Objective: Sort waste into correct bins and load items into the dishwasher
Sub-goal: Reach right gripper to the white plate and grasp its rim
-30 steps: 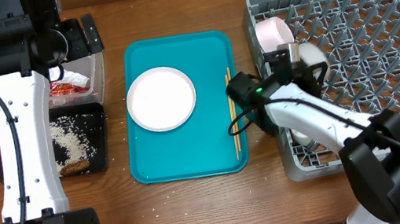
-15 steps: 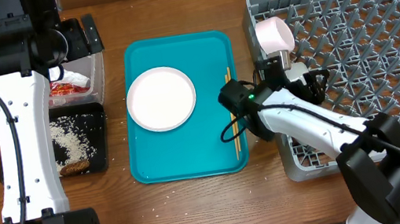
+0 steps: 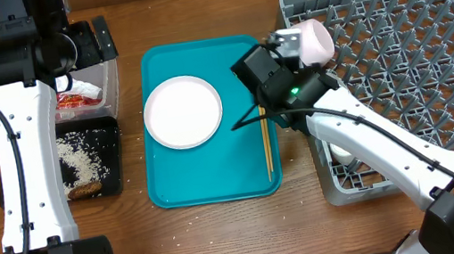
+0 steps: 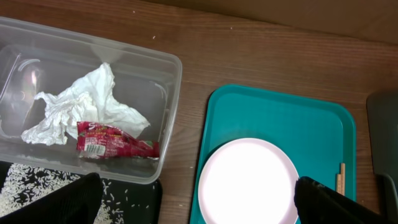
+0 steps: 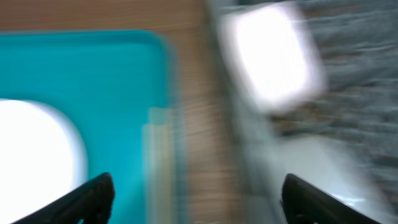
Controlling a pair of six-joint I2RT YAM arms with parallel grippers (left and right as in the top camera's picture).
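Next, my right gripper will grab the white plate's rim (image 3: 219,108) on the chopsticks side, leaving the rest free to load into the rack (image 3: 422,71).
A white plate (image 3: 182,111) lies on the teal tray (image 3: 215,169), with wooden chopsticks (image 3: 265,135) along the tray's right edge. My right gripper (image 3: 260,72) hangs open and empty over the gap between tray and grey dish rack (image 3: 422,71); its view is blurred, showing chopsticks (image 5: 158,162) and a small pale cup (image 5: 273,59) in the rack's corner. My left gripper (image 4: 196,208) is open and empty, high above the clear tub (image 4: 169,81), which holds crumpled paper (image 4: 81,112) and a red wrapper (image 4: 115,146). The black tray (image 3: 111,162) holds rice and a brown lump (image 3: 83,191).
Another white dish (image 3: 342,157) sits in the rack's near-left part, mostly hidden under my right arm. The left arm stretches over the tub and black tray. Loose grains dot the wooden table in front of the teal tray.
My right gripper opened and swung left and away out of the rack's left side to the teal tray's right edge. The left arm has not moved.
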